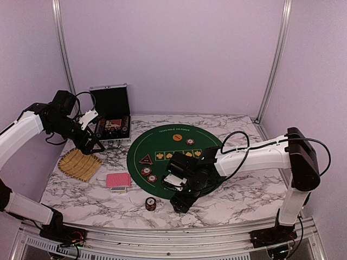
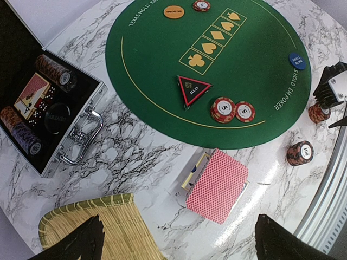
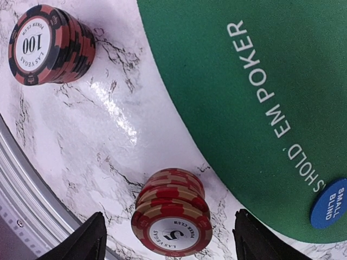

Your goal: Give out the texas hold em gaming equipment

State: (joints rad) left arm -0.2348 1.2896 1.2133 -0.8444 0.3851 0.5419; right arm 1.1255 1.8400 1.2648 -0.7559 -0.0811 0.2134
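Both fingers reach past the red stack's top side on either side of the upper red chips, so my right gripper closes on those chips next.
A stack of red "5" poker chips stands on the marble just off the green poker mat. My right gripper is open, one finger on each side of that stack, apart from it; in the top view the gripper covers the stack. A dark "100" chip stack stands nearby. A red-backed card deck lies on the marble. My left gripper is open and empty, high over the deck and tray. On the mat lie a triangular marker, three red chips, an orange disc and a blue disc.
An open silver case with more chips and cards stands at the back left. A yellow straw tray lies at the left. The table's metal front rail runs close to the chip stacks.
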